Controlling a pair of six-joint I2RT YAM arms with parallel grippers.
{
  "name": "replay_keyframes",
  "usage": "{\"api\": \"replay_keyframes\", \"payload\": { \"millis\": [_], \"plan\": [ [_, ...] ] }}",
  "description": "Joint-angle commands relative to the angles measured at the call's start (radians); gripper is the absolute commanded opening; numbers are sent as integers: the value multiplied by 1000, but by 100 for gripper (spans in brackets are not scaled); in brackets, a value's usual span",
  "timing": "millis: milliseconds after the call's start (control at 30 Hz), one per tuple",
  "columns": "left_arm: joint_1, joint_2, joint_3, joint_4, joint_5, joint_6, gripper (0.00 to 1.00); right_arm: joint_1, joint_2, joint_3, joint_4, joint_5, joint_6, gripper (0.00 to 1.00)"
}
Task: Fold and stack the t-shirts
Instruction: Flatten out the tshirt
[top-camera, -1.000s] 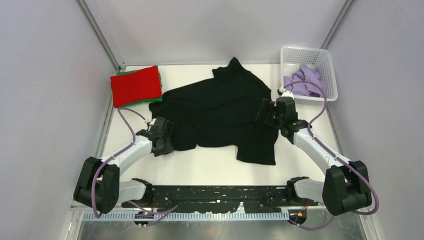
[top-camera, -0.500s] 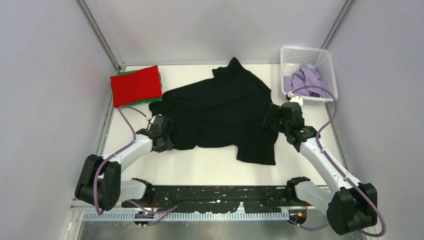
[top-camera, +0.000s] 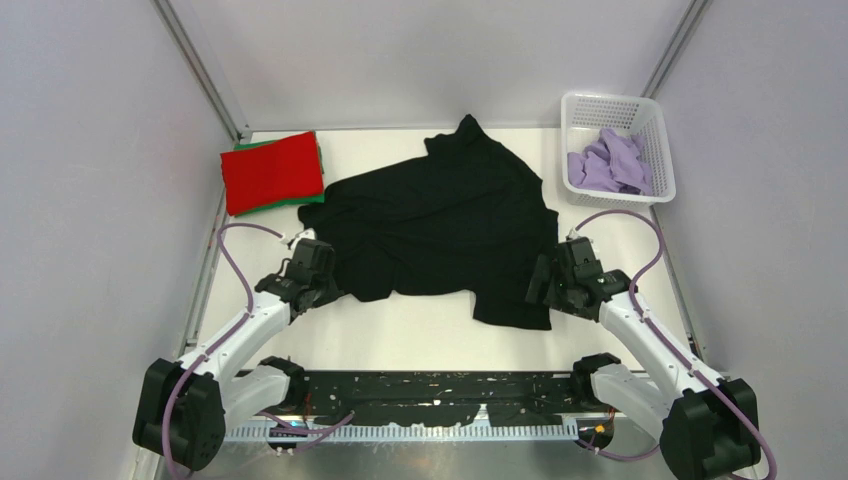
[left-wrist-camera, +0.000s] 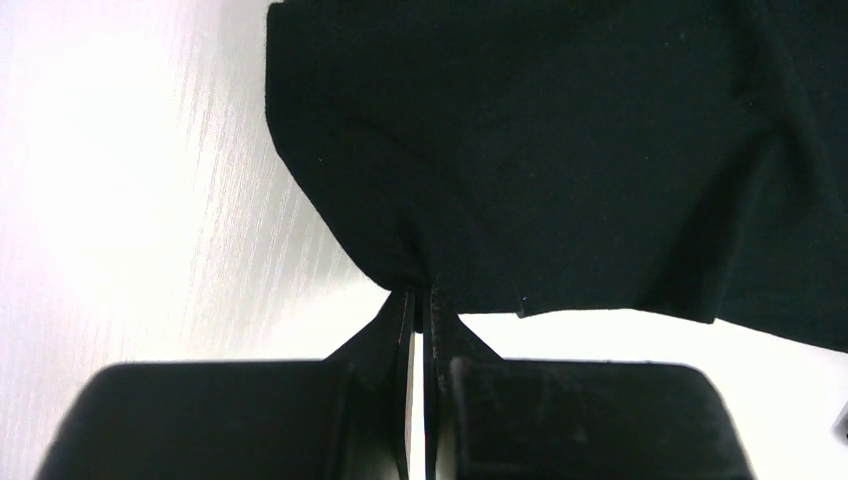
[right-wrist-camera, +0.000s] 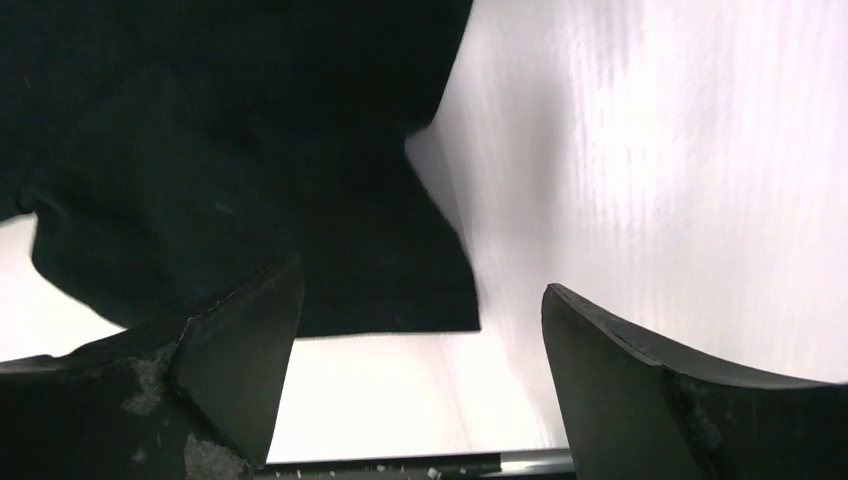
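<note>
My right gripper must lower first; closing now would miss the black t-shirt's corner lying flat below its fingers.
The large black t-shirt (top-camera: 440, 215) lies spread and rumpled mid-table; its white tag does not show. My left gripper (top-camera: 325, 285) is at its near left hem. In the left wrist view the left gripper (left-wrist-camera: 421, 292) is shut, pinching the black t-shirt's (left-wrist-camera: 560, 150) hem. My right gripper (top-camera: 542, 282) is at the shirt's near right corner. In the right wrist view the right gripper (right-wrist-camera: 422, 280) is open and empty, astride the corner of the black cloth (right-wrist-camera: 250, 150). A folded red t-shirt (top-camera: 272, 172) lies on a green one (top-camera: 322, 178) at the back left. A lavender t-shirt (top-camera: 608, 163) is bunched in the basket.
A white mesh basket (top-camera: 655, 125) stands at the back right corner. Grey walls and metal frame posts close in the table (top-camera: 420, 325) on three sides. A black rail (top-camera: 430, 385) runs along the near edge between the arm bases.
My right gripper has left the shirt's right edge and come toward me, down to its near right corner. My left arm has shifted slightly left and nearer, and its gripper has closed on the hem.
</note>
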Motion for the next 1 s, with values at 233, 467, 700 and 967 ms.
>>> {"api": "replay_keyframes", "payload": {
  "millis": [233,467,700,967],
  "plan": [
    [5,-22,-12,4,1,1,0,194,55,-9,-27,89,173,78],
    [5,-26,-15,11,4,-1,0,201,91,-64,52,46,211,72],
    [5,-39,-21,10,-3,-4,0,201,150,-70,89,63,209,62],
    [5,-72,-19,1,-22,-4,0,201,163,-74,151,33,193,30]
  ]
}}
